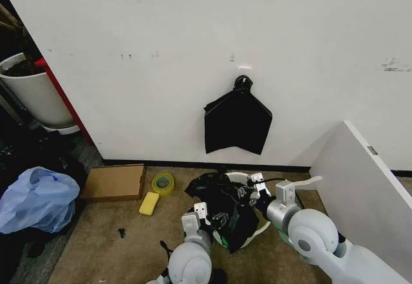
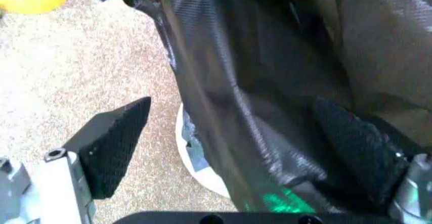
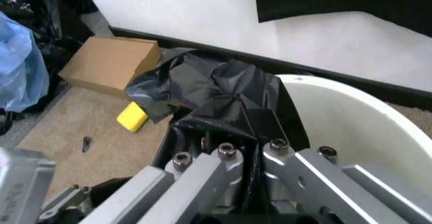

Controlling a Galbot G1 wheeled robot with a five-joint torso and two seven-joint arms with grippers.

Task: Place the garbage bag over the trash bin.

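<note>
The garbage bag sticks out past the bin's rim at its loose outer fold (image 1: 222, 223), so my left gripper should grab it there next while the crumpled film (image 1: 225, 197) lies slack.
The glossy black garbage bag (image 1: 222, 203) lies crumpled over the left part of the round white trash bin (image 1: 262, 227) on the carpet in front of me. My right gripper (image 1: 255, 184) is at the bin's far rim. In the right wrist view it (image 3: 238, 125) is shut on a fold of the garbage bag (image 3: 209, 80), beside the bin's white wall (image 3: 351, 118). My left gripper (image 1: 201, 214) is at the bin's near left side. Its fingers (image 2: 111, 140) stand wide open, with the bag's film (image 2: 256, 82) hanging between them over a bit of bin rim (image 2: 196, 166).
A flat black sheaf of bags (image 1: 237, 124) hangs on the wall behind. On the floor to the left lie a cardboard box (image 1: 114, 182), a tape roll (image 1: 162, 183), a yellow sponge (image 1: 149, 203) and a light blue bag (image 1: 37, 199). A white panel (image 1: 360, 174) leans at right.
</note>
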